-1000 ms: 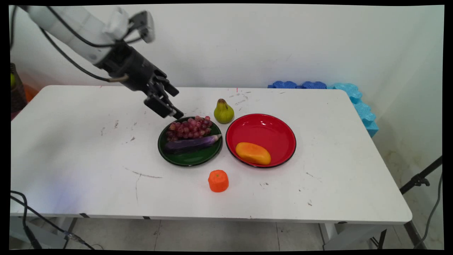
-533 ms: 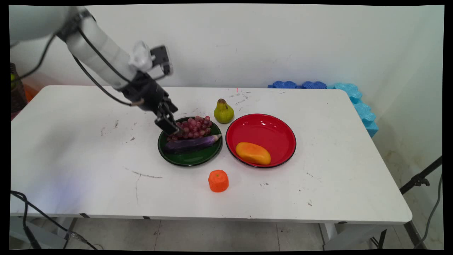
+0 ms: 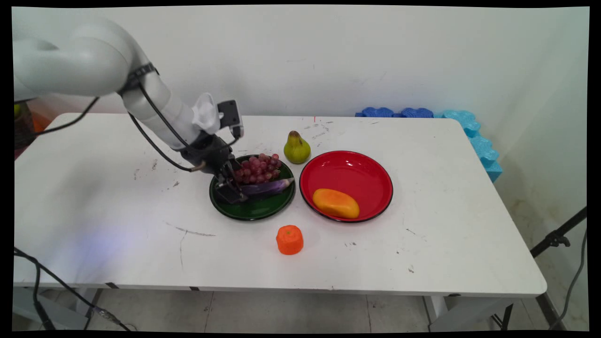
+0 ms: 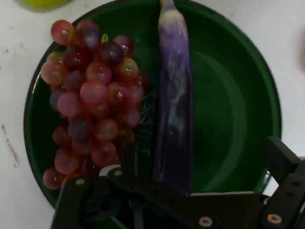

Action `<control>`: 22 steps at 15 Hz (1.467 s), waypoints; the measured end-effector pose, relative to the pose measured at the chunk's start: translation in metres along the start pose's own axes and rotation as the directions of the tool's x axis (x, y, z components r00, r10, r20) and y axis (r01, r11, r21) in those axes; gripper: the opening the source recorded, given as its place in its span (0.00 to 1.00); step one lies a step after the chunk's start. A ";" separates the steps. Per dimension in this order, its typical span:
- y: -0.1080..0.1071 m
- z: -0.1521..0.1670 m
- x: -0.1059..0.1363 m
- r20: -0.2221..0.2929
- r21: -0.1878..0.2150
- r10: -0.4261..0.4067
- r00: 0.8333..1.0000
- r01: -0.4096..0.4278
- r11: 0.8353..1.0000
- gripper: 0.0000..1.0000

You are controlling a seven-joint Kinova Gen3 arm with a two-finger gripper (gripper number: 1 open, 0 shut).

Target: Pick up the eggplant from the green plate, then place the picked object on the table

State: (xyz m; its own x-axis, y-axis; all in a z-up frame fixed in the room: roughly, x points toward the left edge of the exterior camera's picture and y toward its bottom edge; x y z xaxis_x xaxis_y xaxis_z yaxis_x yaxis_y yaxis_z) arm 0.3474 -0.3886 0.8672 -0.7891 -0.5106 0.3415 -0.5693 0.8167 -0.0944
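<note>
I will next grip the purple eggplant by its thick end point(image 4: 173, 179) with my gripper. Then I can take it off the green plate point(image 4: 228, 114).
A purple eggplant point(image 3: 266, 188) point(image 4: 174, 109) lies across a green plate point(image 3: 253, 212) point(image 4: 238, 109), with a bunch of red grapes point(image 3: 256, 169) point(image 4: 90, 100) beside it on the same plate. My gripper point(image 3: 232, 190) point(image 4: 205, 160) is low over the plate's left side, at the eggplant's thick end. It is open. One finger point(image 4: 129, 162) stands between the grapes and the eggplant, and the other point(image 4: 281, 157) is on the eggplant's far side, over bare plate. The thick end lies between the jaws, partly hidden by the linkage.
A green pear point(image 3: 296, 148) stands just behind the green plate. A red plate point(image 3: 352, 166) to its right holds a yellow-orange fruit point(image 3: 335, 203). A small orange fruit point(image 3: 289, 240) sits in front of the two plates. Blue foam pieces point(image 3: 469, 126) lie at the far right corner.
The arm has come down and forward from above the plate's back-left rim. The gripper now reaches into the green plate around the eggplant's thick end. Nothing on the table has moved.
</note>
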 end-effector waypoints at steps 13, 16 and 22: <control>-0.006 0.050 -0.003 0.037 -0.019 0.012 0.999 -0.011 1.000 0.00; -0.004 0.053 -0.003 0.040 -0.025 0.022 0.999 -0.021 0.999 0.00; 0.005 0.023 0.019 0.013 -0.045 0.033 0.999 -0.033 0.998 0.00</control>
State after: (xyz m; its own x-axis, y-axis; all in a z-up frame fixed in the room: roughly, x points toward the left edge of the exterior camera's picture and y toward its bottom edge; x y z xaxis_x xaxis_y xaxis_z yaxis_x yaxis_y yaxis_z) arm 0.3243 -0.4006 0.8512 -0.8104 -0.4866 0.3264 -0.5324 0.8441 -0.0637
